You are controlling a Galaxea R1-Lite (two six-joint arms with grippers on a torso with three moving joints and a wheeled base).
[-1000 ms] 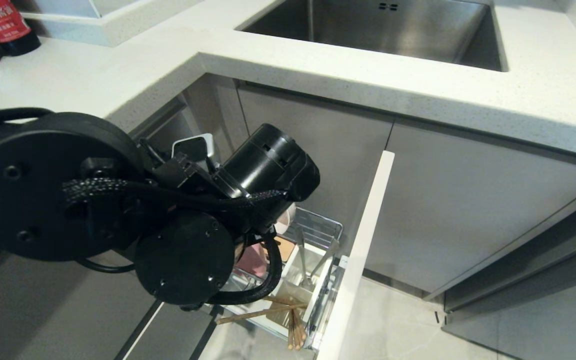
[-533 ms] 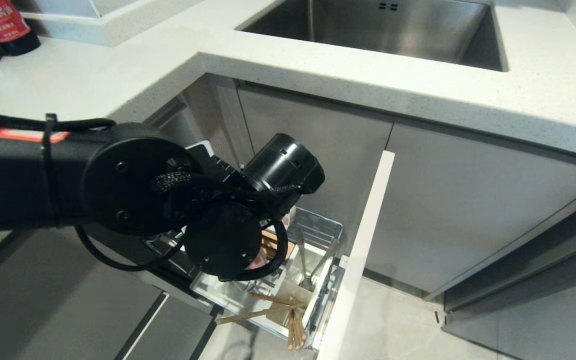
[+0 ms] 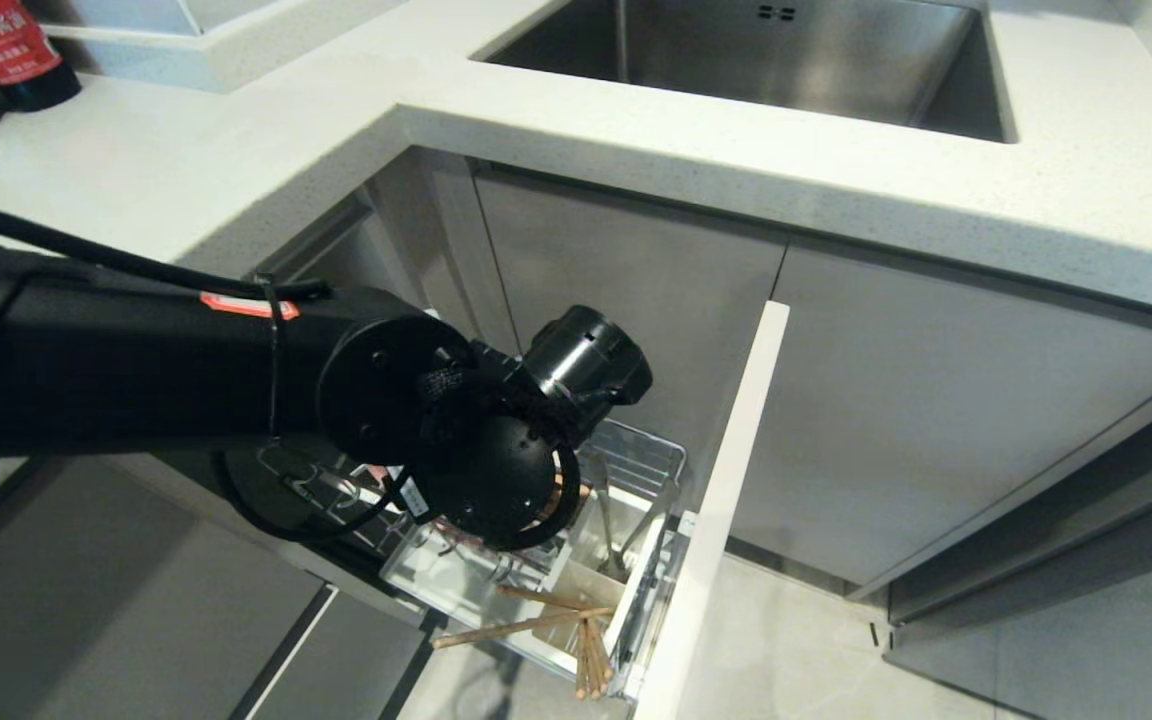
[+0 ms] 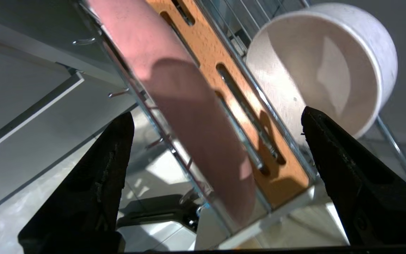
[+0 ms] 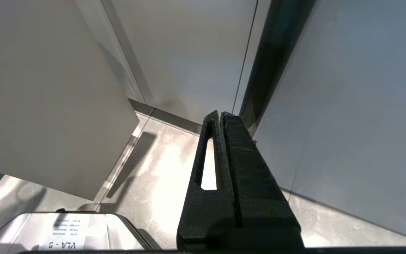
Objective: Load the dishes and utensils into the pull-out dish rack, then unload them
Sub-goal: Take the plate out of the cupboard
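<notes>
My left gripper needs to pick up the plate by its rim next. Then it can unload the pink plate [image 4: 174, 91] from the dish rack onto the counter.
The pull-out dish rack [image 3: 636, 455] stands drawn out below the counter. In the left wrist view the pink plate [image 4: 174, 91] stands on edge between the chrome wires, beside the slotted wooden strip [image 4: 248, 106]. The cream bowl [image 4: 330, 67] lies on its side just beyond the strip. My left gripper [image 4: 217, 113] hangs open over the plate's rim, one finger on each side, touching nothing. Wooden chopsticks [image 3: 521, 625] lie across the rack's front. Grey metal handles [image 3: 606, 515] stand in the utensil box; I cannot tell which one is the spoon. My right gripper [image 5: 220, 114] is shut and parked low.
The rack's pale front panel [image 3: 726, 500] juts out to the right of my left arm [image 3: 386, 390]. The counter [image 3: 636, 130] overhangs the cabinet, with the steel sink [image 3: 796, 60] behind. A red-labelled bottle [image 3: 11, 45] stands far left. Grey cabinet doors surround the right gripper.
My left arm has stretched out and sunk toward the rack, so the wrist now sits lower and farther right, right over the rack. The rack and its contents have not moved.
</notes>
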